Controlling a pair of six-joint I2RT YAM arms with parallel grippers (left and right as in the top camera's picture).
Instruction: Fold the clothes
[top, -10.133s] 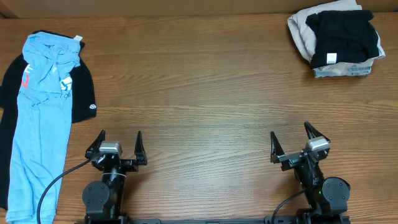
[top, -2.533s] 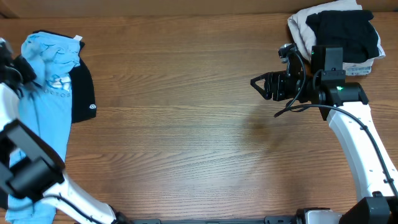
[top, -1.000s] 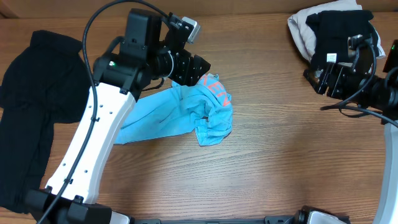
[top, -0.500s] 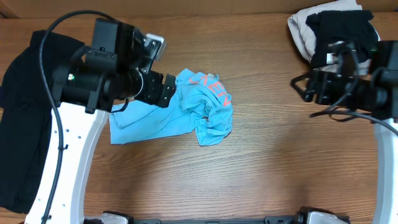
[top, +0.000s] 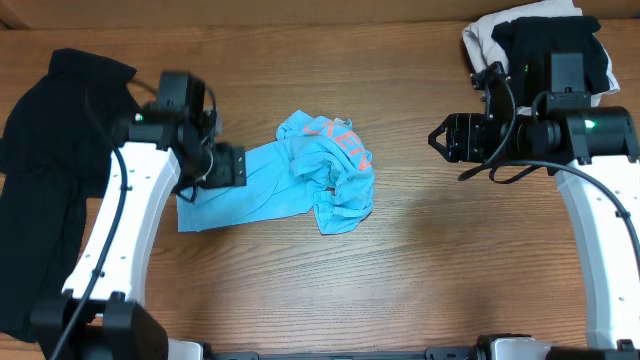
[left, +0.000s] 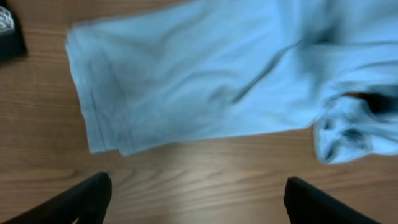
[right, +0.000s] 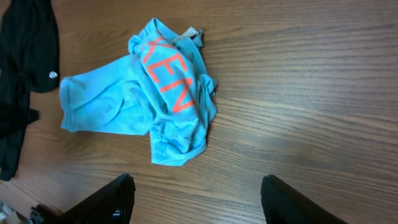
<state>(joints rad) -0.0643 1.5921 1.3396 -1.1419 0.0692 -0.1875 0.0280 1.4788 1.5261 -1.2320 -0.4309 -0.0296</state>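
My left gripper is to grab the light blue T-shirt's near hem corner (top: 187, 224) (left: 109, 142) next, away from the lettering, so that the T-shirt can be opened out for folding.
The light blue T-shirt (top: 290, 180) lies crumpled mid-table, red-orange lettering on its right part. It fills the top of the left wrist view (left: 224, 81) and shows whole in the right wrist view (right: 149, 106). My left gripper (top: 232, 167) hovers at the shirt's left end, open and empty; its fingertips (left: 196, 196) frame bare wood below the shirt's hem. My right gripper (top: 440, 140) is open and empty, well right of the shirt, its fingers (right: 196, 196) over bare wood.
A large black garment (top: 50, 190) with a small round logo lies at the far left; it also shows in the right wrist view (right: 25, 68). A stack of folded black and beige clothes (top: 540, 60) sits at the back right corner.
The left arm dragged the blue shirt from the left pile to mid-table, let go and drew back left. The right gripper moved left toward the shirt.
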